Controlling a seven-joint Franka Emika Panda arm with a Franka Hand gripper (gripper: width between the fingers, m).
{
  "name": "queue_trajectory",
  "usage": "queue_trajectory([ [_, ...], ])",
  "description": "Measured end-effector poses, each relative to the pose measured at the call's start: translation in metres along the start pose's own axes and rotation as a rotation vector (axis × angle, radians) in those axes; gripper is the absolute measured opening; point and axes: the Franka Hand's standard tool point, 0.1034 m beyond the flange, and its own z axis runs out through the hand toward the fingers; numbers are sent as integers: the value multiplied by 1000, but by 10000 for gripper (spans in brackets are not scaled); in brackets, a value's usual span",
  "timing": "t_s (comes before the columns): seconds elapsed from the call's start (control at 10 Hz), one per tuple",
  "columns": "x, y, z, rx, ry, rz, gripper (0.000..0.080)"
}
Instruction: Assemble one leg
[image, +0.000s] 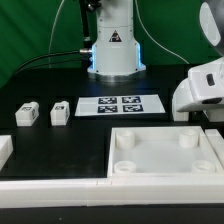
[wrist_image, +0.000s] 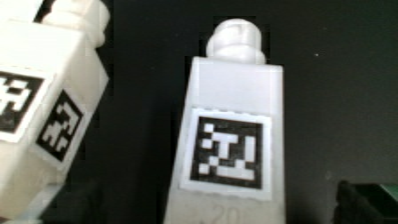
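My gripper closes on the white leg next, since its dark fingers stand low on either side of the leg in the wrist view.
In the wrist view a white oblong leg (wrist_image: 231, 130) lies on the black table. It has a peg at one end and a black-and-white tag on its upper face. My gripper (wrist_image: 201, 206) is open, with one dark finger (wrist_image: 368, 201) on each side of this leg and a gap on both sides. A second leg (wrist_image: 45, 105) with tags lies close beside the first. In the exterior view the white hand (image: 202, 88) hangs low at the right and hides these legs. Two more legs (image: 27, 113) (image: 60, 112) lie at the left.
The marker board (image: 120, 104) lies mid-table. A large white square part with round corner sockets (image: 165, 170) lies at the front right. A white block (image: 5, 150) sits at the left edge. A white bar (image: 60, 197) runs along the front. The arm's base (image: 113, 50) stands at the back.
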Motion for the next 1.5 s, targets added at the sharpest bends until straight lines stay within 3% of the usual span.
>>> queue_trajectory([
  [0.3,1,1,3,1,2,1,649],
  [0.5,1,1,3,1,1,1,365],
  [0.6,1,1,3,1,1,1,291],
  [1.2,2,4,2,6,2,4,291],
  [1.5,-9,13,-14,12,7,5,292],
])
